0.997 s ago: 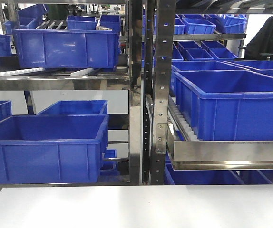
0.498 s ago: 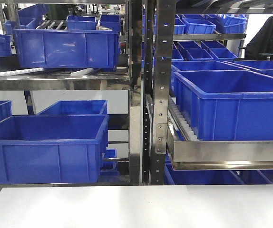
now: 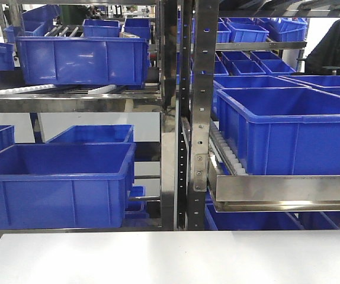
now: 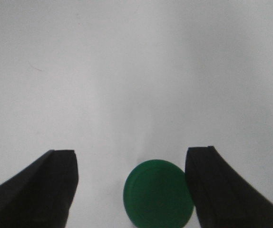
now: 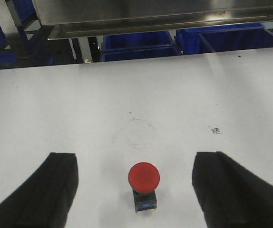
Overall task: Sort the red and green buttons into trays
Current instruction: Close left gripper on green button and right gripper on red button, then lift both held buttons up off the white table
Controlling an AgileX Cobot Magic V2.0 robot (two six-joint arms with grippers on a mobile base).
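The green button [image 4: 158, 193] has to be sorted into its tray. My left gripper should next grab the green button by the body under its round cap.
A green button [image 4: 158, 193], seen from above as a round cap, stands on the white table between the fingers of my left gripper [image 4: 131, 164]. The jaws are open; the cap lies close to the right finger [image 4: 222, 190], and I cannot tell whether they touch. In the right wrist view a red button [image 5: 143, 183] with a round red cap on a dark blocky base stands upright on the table, centred between the wide-open fingers of my right gripper [image 5: 134, 164]. No tray shows in any view. The front view shows neither gripper.
The white table [image 3: 176, 257] runs along the bottom of the front view. Behind it stands a steel rack [image 3: 185, 118] holding several deep blue crates [image 3: 57, 183]. The right wrist view shows the rack's lower shelf [image 5: 151, 16] beyond the table's far edge.
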